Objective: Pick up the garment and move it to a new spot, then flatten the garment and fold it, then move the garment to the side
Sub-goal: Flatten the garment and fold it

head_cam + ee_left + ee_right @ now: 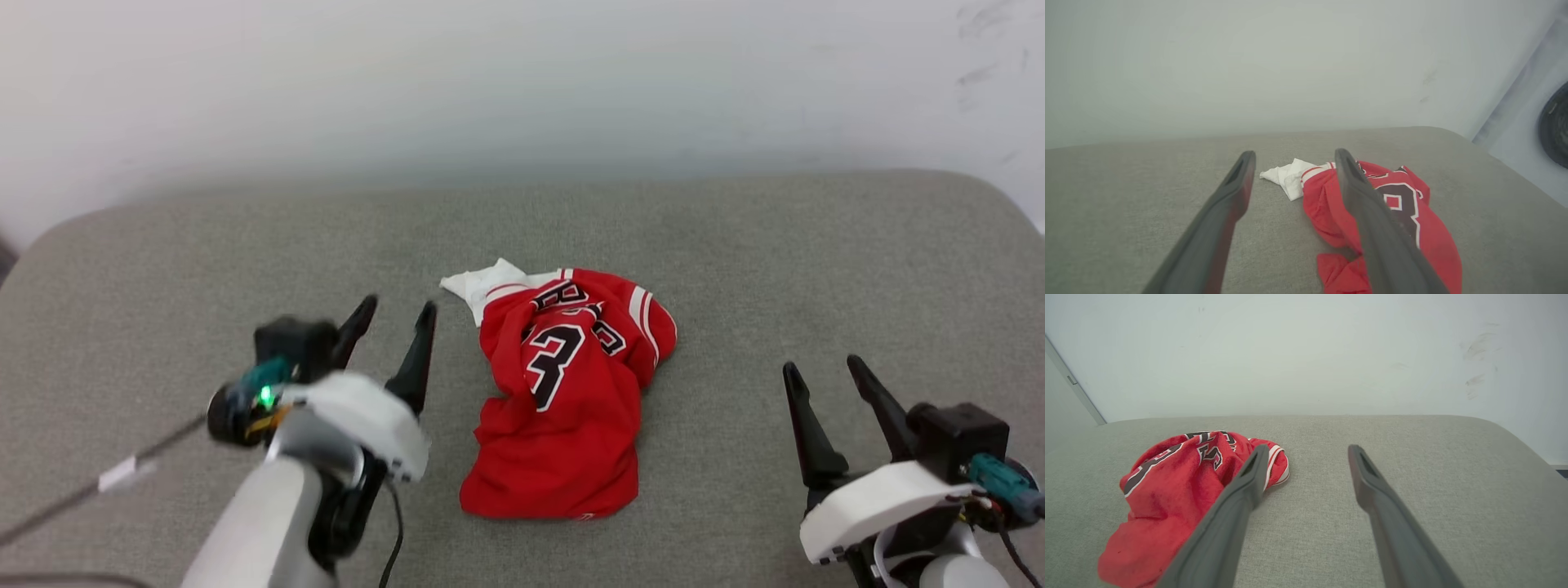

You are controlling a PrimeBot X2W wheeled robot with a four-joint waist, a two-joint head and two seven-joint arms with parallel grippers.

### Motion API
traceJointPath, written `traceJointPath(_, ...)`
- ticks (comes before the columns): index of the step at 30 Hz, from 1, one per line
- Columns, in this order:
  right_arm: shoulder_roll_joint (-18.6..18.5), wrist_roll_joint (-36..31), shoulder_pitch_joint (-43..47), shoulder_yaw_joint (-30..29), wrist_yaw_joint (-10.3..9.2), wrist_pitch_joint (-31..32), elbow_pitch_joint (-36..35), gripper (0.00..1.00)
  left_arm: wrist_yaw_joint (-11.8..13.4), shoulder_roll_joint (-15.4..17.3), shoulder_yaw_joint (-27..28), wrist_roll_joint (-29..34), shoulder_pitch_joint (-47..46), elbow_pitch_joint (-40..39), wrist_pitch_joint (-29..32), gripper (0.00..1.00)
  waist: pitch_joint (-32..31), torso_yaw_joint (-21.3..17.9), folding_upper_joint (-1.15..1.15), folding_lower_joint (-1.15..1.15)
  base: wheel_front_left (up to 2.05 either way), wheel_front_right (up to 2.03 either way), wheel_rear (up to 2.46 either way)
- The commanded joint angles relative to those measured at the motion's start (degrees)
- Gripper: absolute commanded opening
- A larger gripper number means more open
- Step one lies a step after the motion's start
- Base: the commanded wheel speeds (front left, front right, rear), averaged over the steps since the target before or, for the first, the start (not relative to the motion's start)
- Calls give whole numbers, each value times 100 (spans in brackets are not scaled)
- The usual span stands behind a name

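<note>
The robot will pick up the garment by having its left gripper next grab its bunched white flap (500, 281), which sticks up loose while the red body (568, 421) lies slumped.
The garment (563, 400) is a red jersey with black white-outlined lettering, lying crumpled in a heap in the middle of the grey cushion (735, 245). A white flap of it pokes out at the far left corner. In the head view my left gripper (396, 309) stands open just left of the heap, apart from it. My right gripper (820, 365) is open well to the right of the heap. The garment (1412, 216) lies partly behind the left gripper (1294, 154) in its wrist view. In the right wrist view the garment (1167, 486) sits left of the open right gripper (1308, 448).
A pale wall (522, 82) rises directly behind the cushion's far edge. Bare cushion surface stretches to both sides of the heap and beyond it. A thin dark cable with a white tag (122, 472) runs off to the lower left.
</note>
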Motion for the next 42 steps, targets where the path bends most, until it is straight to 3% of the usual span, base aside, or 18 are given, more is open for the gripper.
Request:
traceJointPath(1, 7, -45, -123, 34, -4, -27, -32, 100, -122, -5, -43, -95, -309, 70, 242, 100, 193, -49, 0, 0, 0, 0, 0)
traceJointPath(10, 7, 1, -466, 162, -4, -140, 46, 100, -687, 82, -594, -745, -1642, 927, 2310, 100, 870, -488, 0, 0, 0, 0, 0)
traceJointPath(17, 8, 130, -605, 163, -4, -310, 237, 100, -769, 288, -987, -1125, -2049, 1403, 3320, 100, 1254, -678, 0, 0, 0, 0, 0)
traceJointPath(18, 8, 140, -618, 164, -4, -326, 270, 100, -768, 316, -1010, -1132, -2109, 1415, 3333, 64, 1285, -686, 0, 0, 0, 0, 0)
traceJointPath(20, 8, 169, -663, 167, -4, -368, 335, 100, -768, 355, -1049, -1078, -2175, 1407, 3232, 0, 1321, -684, 0, 0, 0, 0, 0)
traceJointPath(27, 7, 151, -685, 116, -4, -448, 506, 100, -709, 419, -1187, -662, -2145, 1090, 2575, 0, 1211, -462, 0, 0, 0, 0, 0)
traceJointPath(32, 7, 47, -555, 29, -4, -403, 500, 100, -539, 473, -1447, -336, -1578, 193, 2191, 0, 847, -88, 0, 0, 0, 0, 0)
traceJointPath(42, 7, -54, -263, -50, -4, -191, 317, 100, -134, 555, -1853, -599, 287, -826, 2358, 0, 302, 280, 0, 0, 0, 0, 0)
